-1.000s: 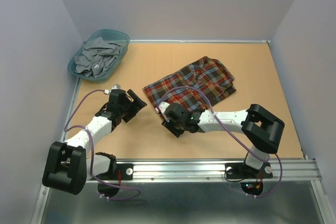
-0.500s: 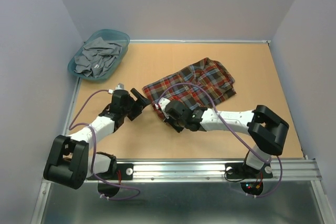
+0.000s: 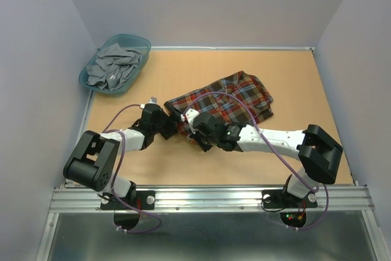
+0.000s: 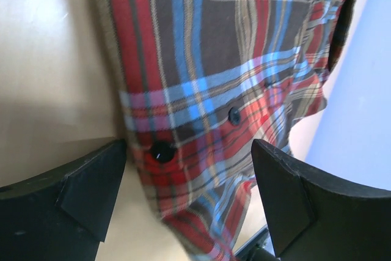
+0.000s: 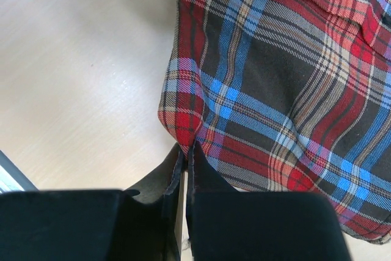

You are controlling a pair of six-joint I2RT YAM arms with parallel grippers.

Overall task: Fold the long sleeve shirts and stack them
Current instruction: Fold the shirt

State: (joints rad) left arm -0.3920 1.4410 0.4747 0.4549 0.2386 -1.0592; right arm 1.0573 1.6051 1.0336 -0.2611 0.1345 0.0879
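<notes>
My left gripper is about to grab the shirt's buttoned edge at the left end [image 4: 175, 156]. Then it should fold that end of the shirt over the rest.
A long sleeve shirt [image 3: 235, 97] in red, brown, blue and yellow plaid lies loosely folded on the tan table [image 3: 183, 71]. My left gripper [image 3: 173, 120] is open at the shirt's near left corner. In the left wrist view its fingers [image 4: 85, 187] straddle the buttoned edge of the shirt [image 4: 214, 59], with the left gripper [image 4: 189, 151] not touching the cloth on either side. My right gripper [image 3: 194, 129] is shut on the shirt's near edge. In the right wrist view a small red fold of the shirt [image 5: 287, 71] is pinched at the tips of the right gripper [image 5: 188, 148].
A teal plastic basket [image 3: 142, 46] holding crumpled grey clothes [image 3: 113, 68] sits at the far left corner, half over the table's edge. Purple walls close in the table on three sides. A metal rail [image 3: 214, 197] runs along the near edge.
My left gripper has moved right, up to the shirt's corner, and now straddles it. My right gripper has stayed at the shirt's near edge and shifted the shirt slightly.
</notes>
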